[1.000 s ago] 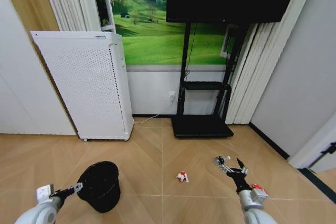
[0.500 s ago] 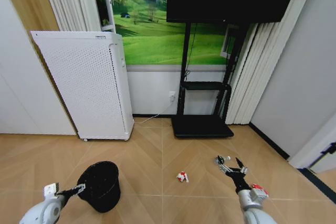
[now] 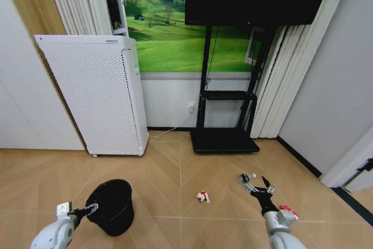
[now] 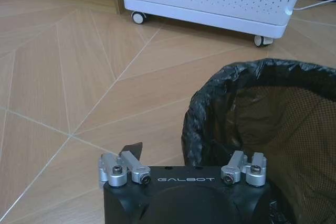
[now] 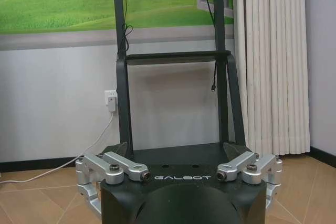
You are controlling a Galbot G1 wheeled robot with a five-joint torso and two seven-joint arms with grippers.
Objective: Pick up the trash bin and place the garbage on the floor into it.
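Note:
The robot's left gripper will next pinch the trash bin by its thin lined rim [image 4: 197, 129] to pick it up, since the bin's body is too wide for the fingers.
The trash bin [image 3: 113, 205], small, black and lined with a black bag, stands on the wood floor at lower left. My left gripper [image 3: 92, 207] is at its near rim. In the left wrist view the left gripper [image 4: 184, 153] is open across the rim of the trash bin [image 4: 252, 114], one fingertip [image 4: 131, 149] outside and the other over the bag-lined inside. Of the garbage, a red-and-white wrapper [image 3: 202, 196] lies mid-floor, a tiny bottle [image 3: 245, 177] lies beside my right gripper [image 3: 258, 185], and a red packet [image 3: 287, 209] shows by the right wrist. The right gripper [image 5: 178, 150] is open and holds nothing.
A white perforated appliance [image 3: 96, 94] on castors stands against the wall behind the bin. A black TV stand [image 3: 224, 135] with its base plate sits ahead of the right gripper, with curtains [image 3: 280, 86] to its right. Bare floor lies between bin and wrapper.
My left gripper has moved forward and to the right, closing in on the bin's rim. The right arm and the litter have stayed put.

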